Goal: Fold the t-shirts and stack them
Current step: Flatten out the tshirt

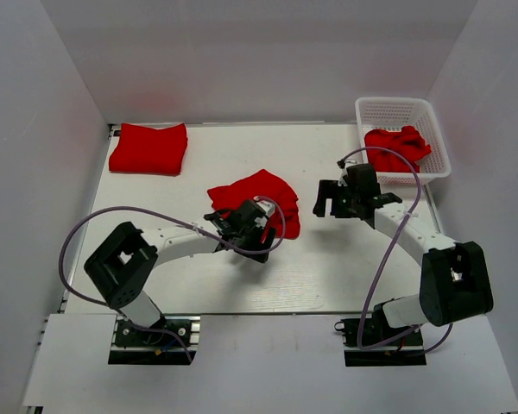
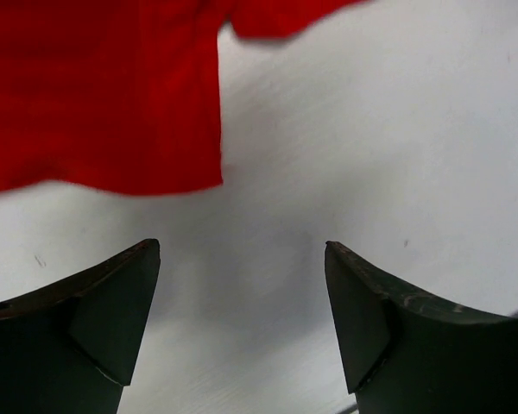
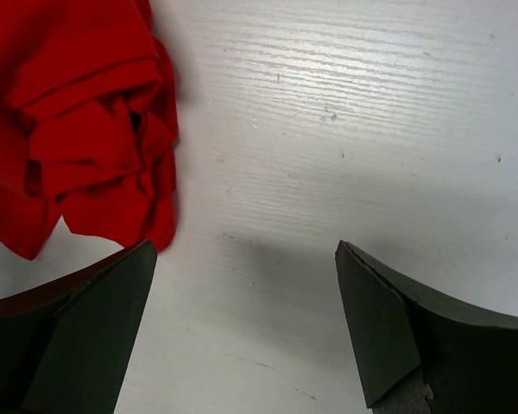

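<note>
My right gripper should next pinch the crumpled red t-shirt's near bunched edge, so both grippers can spread it flat for folding.
A crumpled red t-shirt (image 1: 257,191) lies mid-table. My left gripper (image 1: 238,222) hangs over its near edge, open. In the left wrist view the shirt's hem (image 2: 95,95) fills the upper left, and only bare table lies inside the left gripper (image 2: 242,259). My right gripper (image 1: 328,203) hovers just right of that shirt, open. The right wrist view shows the bunched cloth (image 3: 78,121) at upper left, beside the left finger, with nothing inside the right gripper (image 3: 246,254). A folded t-shirt (image 1: 147,148) lies at the far left corner. Another t-shirt (image 1: 397,147) sits bundled in the basket.
The white mesh basket (image 1: 395,107) stands at the far right corner of the white table (image 1: 328,276). Grey walls close in the left, back and right sides. A purple cable loops from each arm over the table.
</note>
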